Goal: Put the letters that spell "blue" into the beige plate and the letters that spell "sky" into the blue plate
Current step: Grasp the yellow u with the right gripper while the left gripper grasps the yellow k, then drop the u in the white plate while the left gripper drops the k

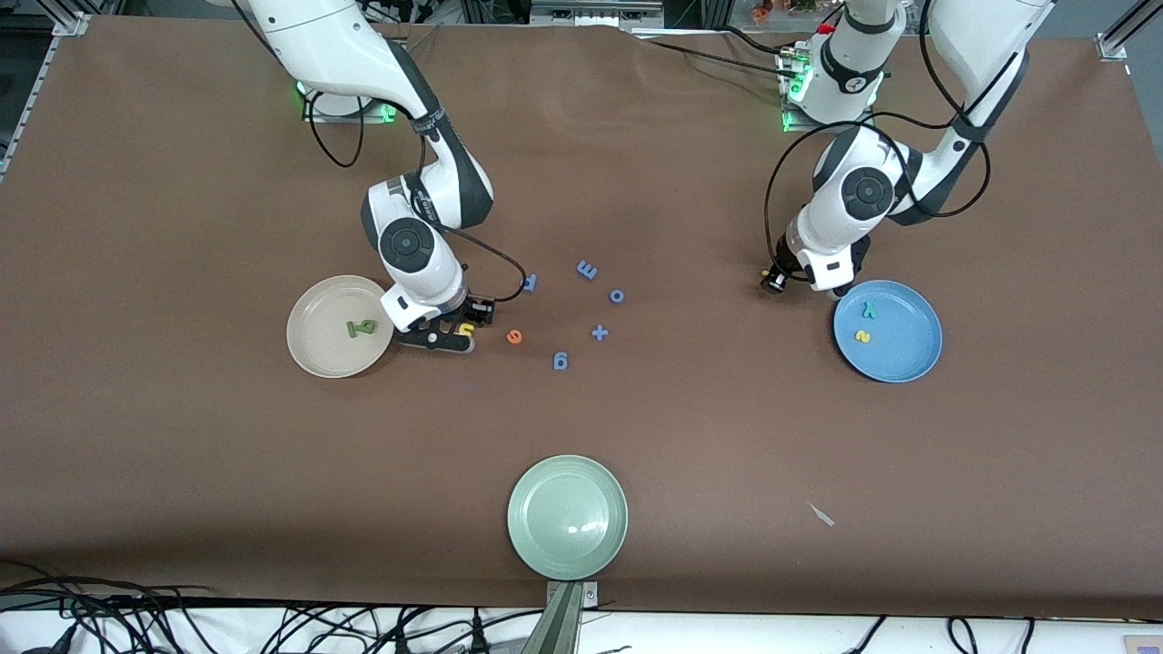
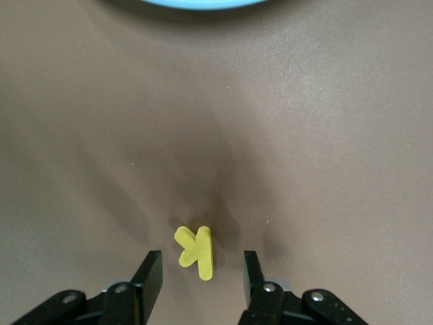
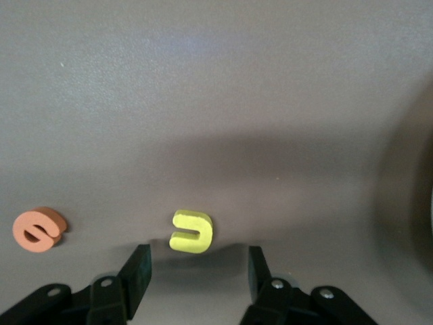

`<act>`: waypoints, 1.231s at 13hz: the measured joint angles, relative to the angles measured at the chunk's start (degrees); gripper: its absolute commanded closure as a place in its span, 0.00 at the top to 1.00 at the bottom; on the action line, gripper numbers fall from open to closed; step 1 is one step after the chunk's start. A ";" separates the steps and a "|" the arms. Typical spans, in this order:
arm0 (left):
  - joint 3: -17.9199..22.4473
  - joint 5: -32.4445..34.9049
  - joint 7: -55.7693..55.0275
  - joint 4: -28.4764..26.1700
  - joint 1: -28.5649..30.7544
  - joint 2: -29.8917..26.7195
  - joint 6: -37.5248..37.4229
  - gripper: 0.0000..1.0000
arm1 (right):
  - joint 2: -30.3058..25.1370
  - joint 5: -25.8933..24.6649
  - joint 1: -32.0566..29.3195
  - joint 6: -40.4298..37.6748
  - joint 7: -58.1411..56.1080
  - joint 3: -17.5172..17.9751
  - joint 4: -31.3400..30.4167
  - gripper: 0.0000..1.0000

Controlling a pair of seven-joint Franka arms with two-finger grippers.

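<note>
The yellow "u" helps spell "blue" in the beige plate. My right gripper needs to grab that letter next, with one finger at its curved end (image 3: 208, 232) and the other at its open end.
The beige plate (image 1: 313, 350) holds the olive-green "b" and "l" (image 1: 361, 328). Beside it, my right gripper (image 1: 457, 332) (image 3: 198, 256) is low over the table and open. The yellow "u" (image 1: 466, 330) (image 3: 191, 231) lies just ahead of its fingertips. The orange "e" (image 1: 514, 337) (image 3: 39, 229) lies a little toward the table's middle. The blue plate (image 1: 909, 350) (image 2: 203, 3) holds the teal "y" (image 1: 869, 311) and the yellow "s" (image 1: 862, 336). Beside that plate, my left gripper (image 1: 775, 282) (image 2: 201, 267) is open, with the yellow "k" (image 2: 196, 252) flat on the table between its fingertips.
Several blue letters (image 1: 587, 270) lie scattered on the brown table between the two plates. A pale green plate (image 1: 568, 516) sits near the front edge. A small pale scrap (image 1: 821, 515) lies toward the left arm's end, nearer to the camera than the blue plate.
</note>
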 measured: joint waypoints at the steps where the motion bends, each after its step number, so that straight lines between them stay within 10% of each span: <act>1: 0.00 0.00 -0.18 -0.14 -0.04 0.00 0.00 0.54 | 0.10 -0.01 0.00 0.20 0.00 -0.02 0.00 0.58; 16: 0.20 3.28 -1.39 -1.14 0.04 0.08 0.00 0.45 | 0.70 -0.06 -0.18 1.71 -0.53 -0.43 0.06 0.16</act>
